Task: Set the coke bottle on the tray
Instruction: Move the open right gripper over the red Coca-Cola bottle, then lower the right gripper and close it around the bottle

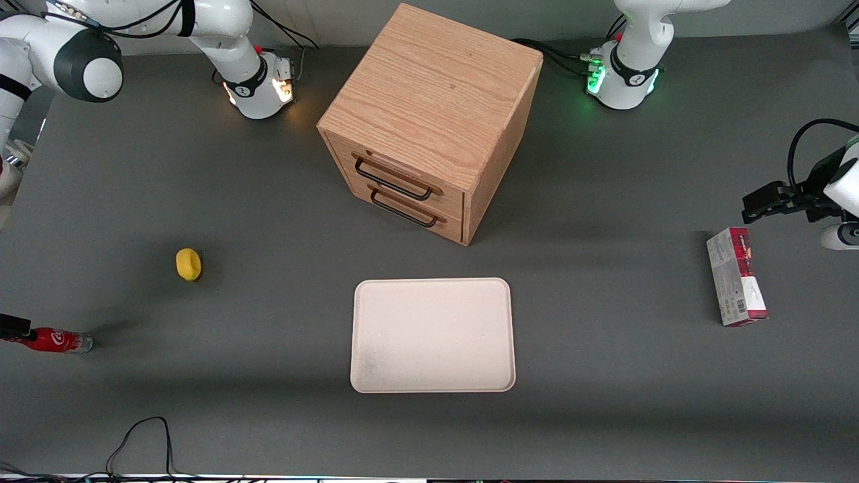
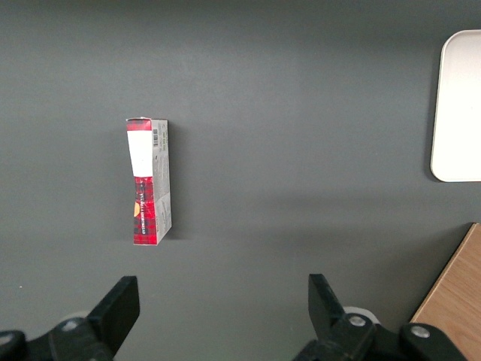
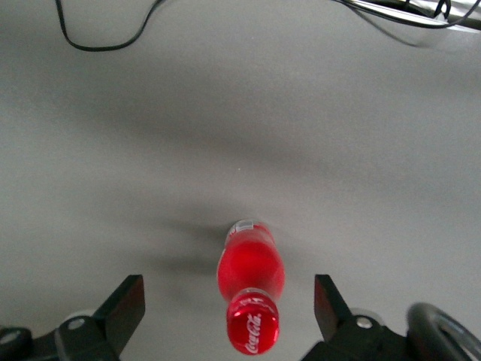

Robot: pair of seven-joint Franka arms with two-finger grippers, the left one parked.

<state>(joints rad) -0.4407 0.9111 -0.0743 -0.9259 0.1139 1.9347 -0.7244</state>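
Observation:
My right gripper grabs the coke bottle by its cap end point(image 3: 252, 325) next, to set the bottle on the tray.
The coke bottle point(image 1: 57, 341), small and red with a white script logo, stands on the table at the working arm's end, nearer the front camera than the yellow object. In the right wrist view I look down on the bottle point(image 3: 252, 301) cap first. My right gripper point(image 3: 228, 295) hangs above it, open, with one finger on either side of the cap and neither touching it. Only a black tip of the gripper point(image 1: 12, 327) shows at the edge of the front view. The cream tray point(image 1: 433, 334) lies empty mid-table in front of the drawer cabinet; its corner shows in the left wrist view point(image 2: 458, 105).
A wooden two-drawer cabinet point(image 1: 429, 121) stands mid-table, farther from the camera than the tray. A small yellow object point(image 1: 188, 263) lies between bottle and cabinet. A red-and-white carton point(image 1: 736, 285) lies toward the parked arm's end point(image 2: 149, 182). A black cable point(image 1: 141, 436) loops near the table's front edge.

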